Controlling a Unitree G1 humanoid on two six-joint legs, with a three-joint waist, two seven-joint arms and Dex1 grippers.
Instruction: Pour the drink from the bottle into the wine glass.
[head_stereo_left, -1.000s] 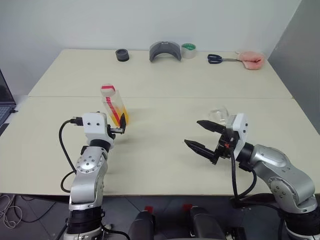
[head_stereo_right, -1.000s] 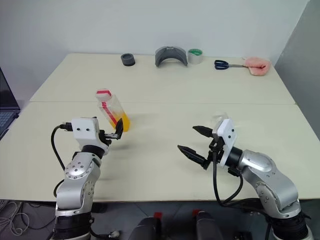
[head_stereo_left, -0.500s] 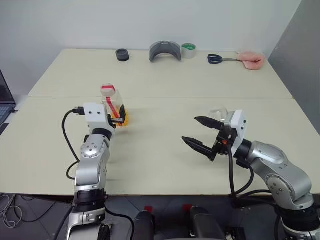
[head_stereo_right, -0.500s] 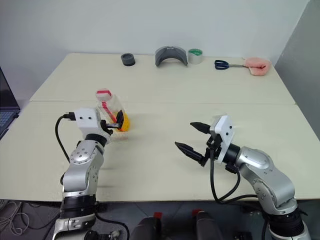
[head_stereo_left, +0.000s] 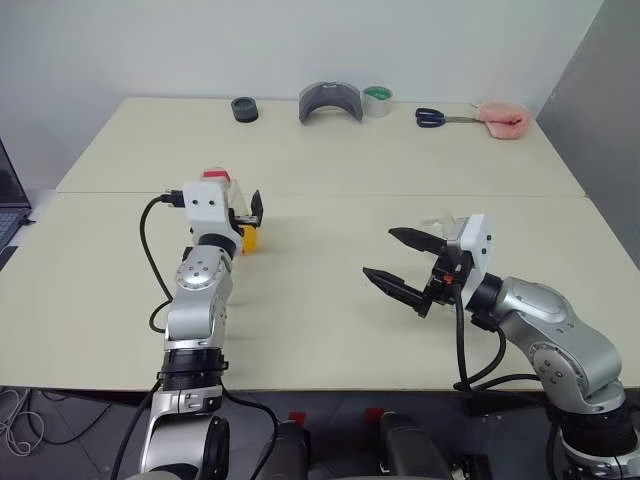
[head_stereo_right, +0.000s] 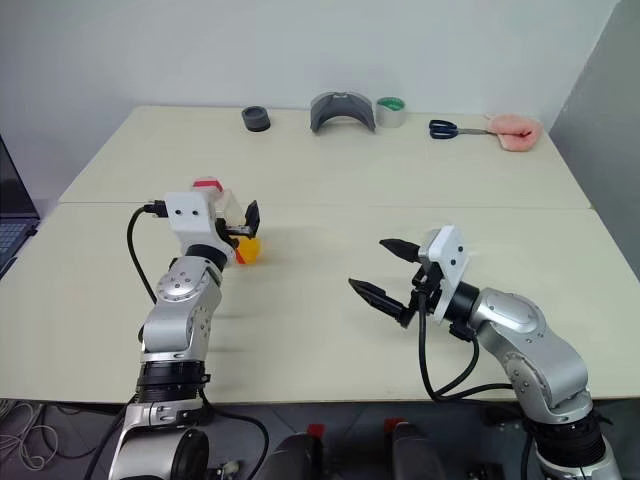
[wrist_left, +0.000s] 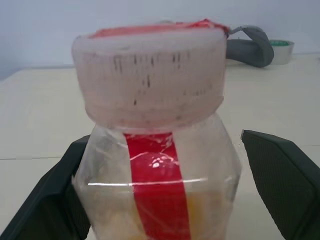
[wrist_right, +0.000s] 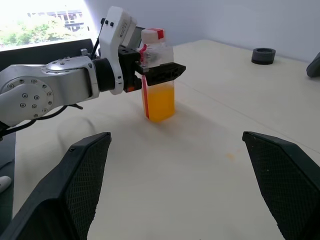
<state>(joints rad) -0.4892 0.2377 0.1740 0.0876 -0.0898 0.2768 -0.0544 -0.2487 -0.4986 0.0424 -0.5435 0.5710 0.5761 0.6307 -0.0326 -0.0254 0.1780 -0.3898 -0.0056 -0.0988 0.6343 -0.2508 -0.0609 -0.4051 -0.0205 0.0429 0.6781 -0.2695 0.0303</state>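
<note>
The robot's fingers are on both sides of the bottle's upper body (wrist_left: 157, 175), so the left gripper would hold it if it closed now. The left gripper should close.
The bottle (wrist_right: 158, 75) stands upright on the table's left side, clear plastic with a whitish cap (wrist_left: 150, 75), a red label strip and orange drink (wrist_right: 160, 102) in its lower part. My left gripper (head_stereo_left: 246, 212) is open and straddles the bottle's upper body, one black finger (wrist_left: 280, 185) on each side. In the eye views the left wrist hides most of the bottle (head_stereo_left: 246, 238). My right gripper (head_stereo_left: 400, 262) hovers open and empty over the table's right half. The wine glass (head_stereo_left: 437, 222) shows faintly just behind the right wrist, mostly hidden.
Along the table's far edge lie a black round object (head_stereo_left: 244, 109), a grey curved piece (head_stereo_left: 330, 102), a tape roll (head_stereo_left: 377, 100), scissors (head_stereo_left: 432, 117) and a pink object (head_stereo_left: 502, 119). A laptop's edge (head_stereo_left: 8, 205) shows at far left.
My left arm has stretched forward, bringing its open fingers from just short of the bottle to either side of it. The right gripper has stayed almost in place.
</note>
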